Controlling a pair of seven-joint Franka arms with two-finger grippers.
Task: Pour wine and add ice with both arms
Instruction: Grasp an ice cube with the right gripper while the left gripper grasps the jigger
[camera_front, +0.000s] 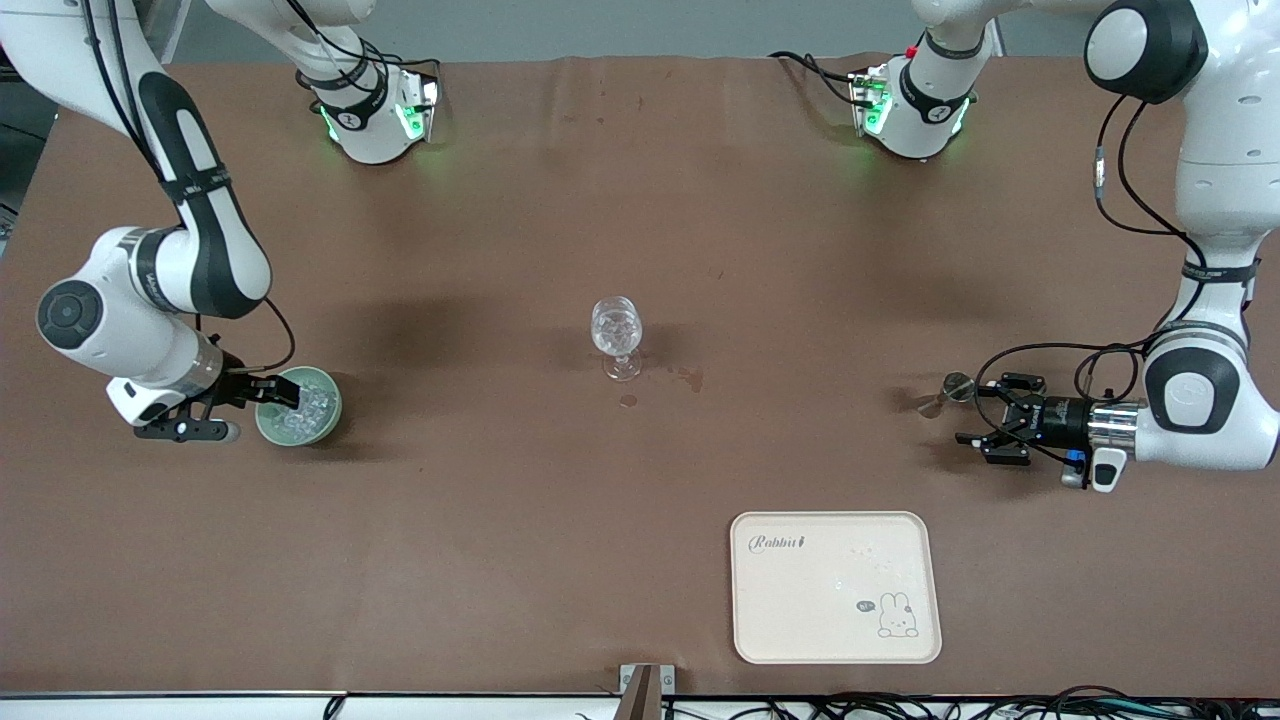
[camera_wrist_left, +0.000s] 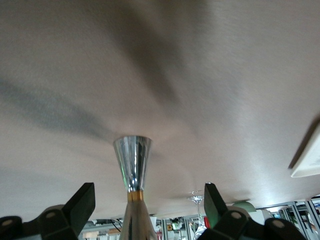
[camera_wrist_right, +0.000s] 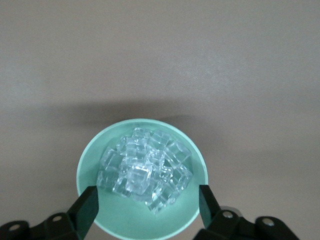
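Note:
My left gripper is about to grab the silver measure by its gold middle (camera_front: 944, 397) next, to pour wine into the stemmed wine glass (camera_front: 617, 335).
A pale green bowl (camera_front: 322, 415) (camera_wrist_right: 125, 220) heaped with clear ice (camera_front: 303, 407) (camera_wrist_right: 145, 167) sits toward the right arm's end of the table. My right gripper (camera_front: 265, 415) (camera_wrist_right: 149, 200) hangs low over it, open, one finger at each side of the rim. A stemmed wine glass (camera_front: 617, 335) (camera_wrist_left: 197, 200) stands mid-table. Toward the left arm's end stands a small silver hourglass-shaped measure (camera_front: 955, 385) (camera_wrist_left: 132, 160) with a gold waist. My left gripper (camera_front: 985, 415) (camera_wrist_left: 149, 192) is level with it, open, with a gap between each finger and the measure. No wine is in view.
A cream rabbit-print tray (camera_front: 835, 587) (camera_wrist_left: 307, 160) lies near the table's front edge, nearer the camera than the glass. Small dark stains (camera_front: 690, 378) mark the brown table beside the glass foot. Both arm bases stand along the back edge.

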